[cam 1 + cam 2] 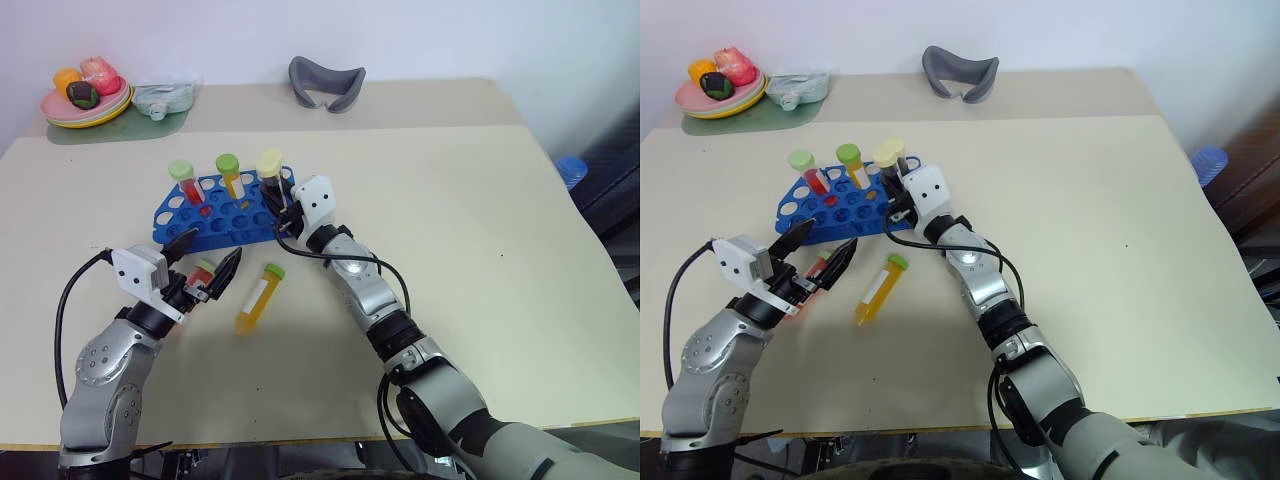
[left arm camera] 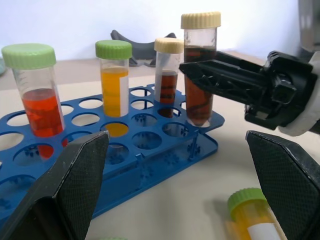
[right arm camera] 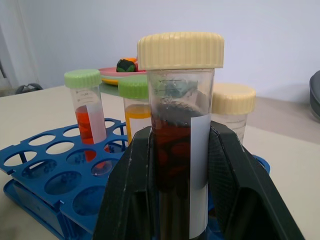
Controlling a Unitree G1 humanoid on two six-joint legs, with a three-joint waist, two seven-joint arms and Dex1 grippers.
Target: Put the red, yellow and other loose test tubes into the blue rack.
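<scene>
I need to let go of the brown tube with my right gripper: its lower end is inside the blue rack's end hole [image 3: 212, 231], so the tube would stay standing.
The blue rack [image 1: 190, 222] stands on the table with a red tube [image 1: 183, 180], a yellow tube [image 1: 230, 173] and a cream-capped brown tube [image 2: 167, 75] upright in its holes. My right gripper [image 3: 181, 135] is shut on another dark brown tube [image 2: 200, 75], held upright with its lower end at a hole at the rack's right end. My left gripper [image 1: 215, 246] stands open in front of the rack. A loose red tube [image 1: 203, 273] lies between its fingers on the table. To its right lies a loose yellow tube [image 1: 257, 298], green cap towards the rack.
At the table's far left corner, a plate [image 1: 62, 112] of toy food rests on a green mat beside a pale teal object [image 1: 162, 98]. A grey curved object [image 1: 326, 82] lies at the back middle. A blue object [image 1: 571, 168] sits beyond the right edge.
</scene>
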